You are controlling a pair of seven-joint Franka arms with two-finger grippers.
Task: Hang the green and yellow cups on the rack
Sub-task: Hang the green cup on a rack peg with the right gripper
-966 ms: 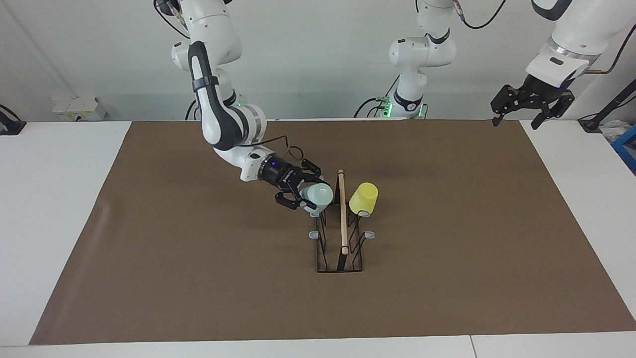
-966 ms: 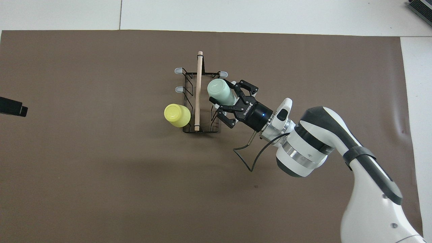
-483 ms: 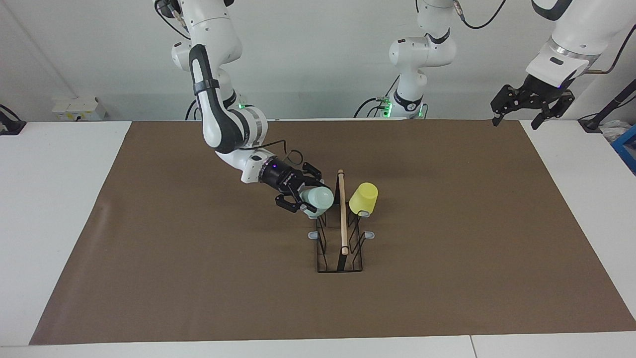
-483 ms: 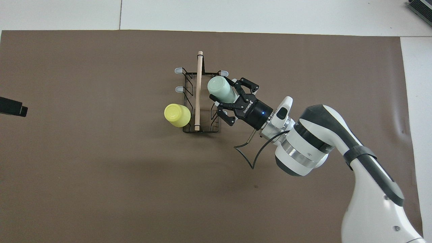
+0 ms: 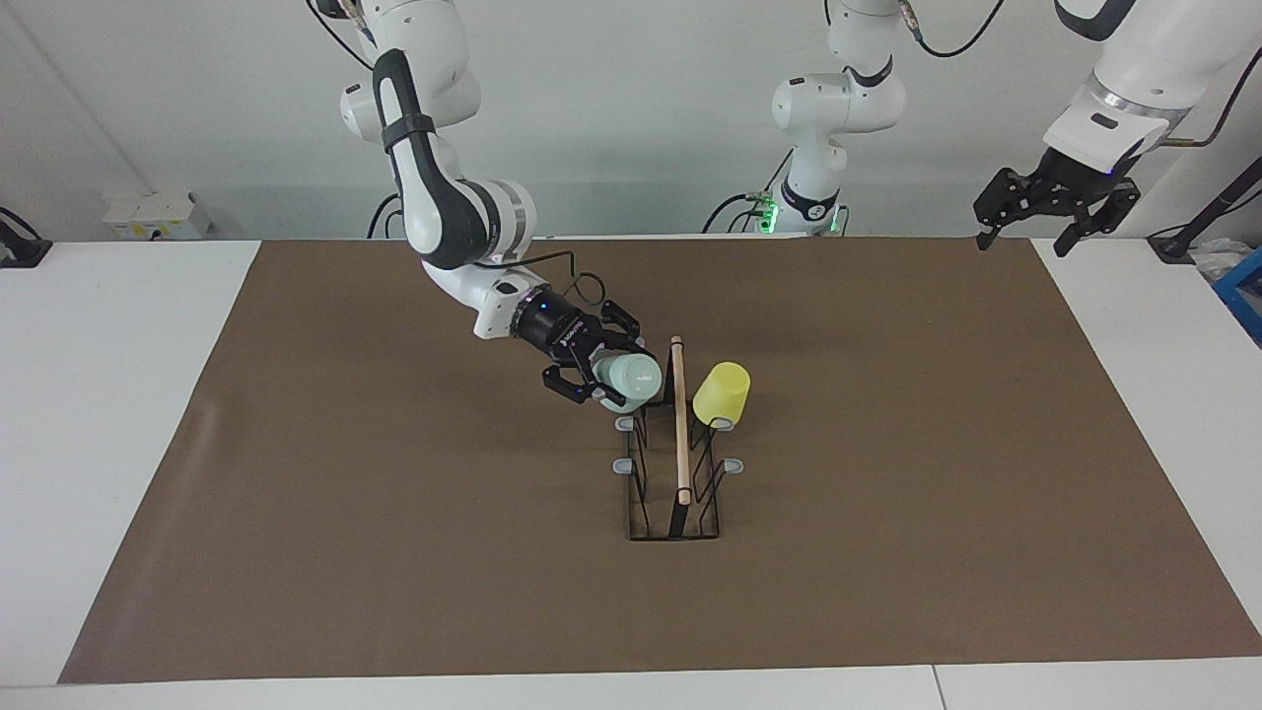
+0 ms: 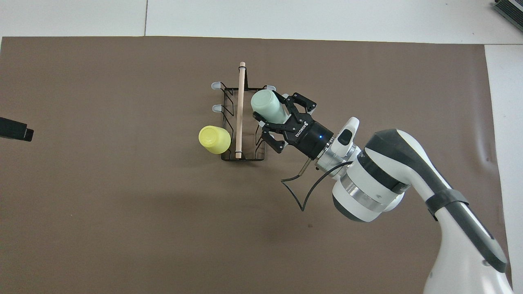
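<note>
My right gripper should lower the tilted green cup about 7 cm and move it about 5 cm toward the peg opposite the yellow cup before it lets go. The cup hangs over the rack's side and is still short of that peg.
The black wire rack [image 5: 680, 434] [image 6: 240, 110] with its wooden rod stands mid-table. A yellow cup [image 5: 722, 392] [image 6: 214, 139] hangs upside down on the left arm's side of the rack, on the peg nearest the robots. My right gripper [image 5: 609, 380] [image 6: 278, 118] is shut on the pale green cup [image 5: 633, 379] [image 6: 264, 106]. It holds the cup tilted, bottom up, just over the pegs on the right arm's side. My left gripper [image 5: 1022, 242] [image 6: 14, 128] waits open and high over the table's edge at the left arm's end.
A brown mat [image 5: 394, 552] covers most of the white table. Grey-tipped bare pegs [image 5: 624, 463] stick out from both sides of the rack. The left arm's base stands at the robots' edge.
The right gripper has lifted the green cup a little above the rack's pegs, so a peg beneath it now shows. The left arm and the yellow cup have not moved.
</note>
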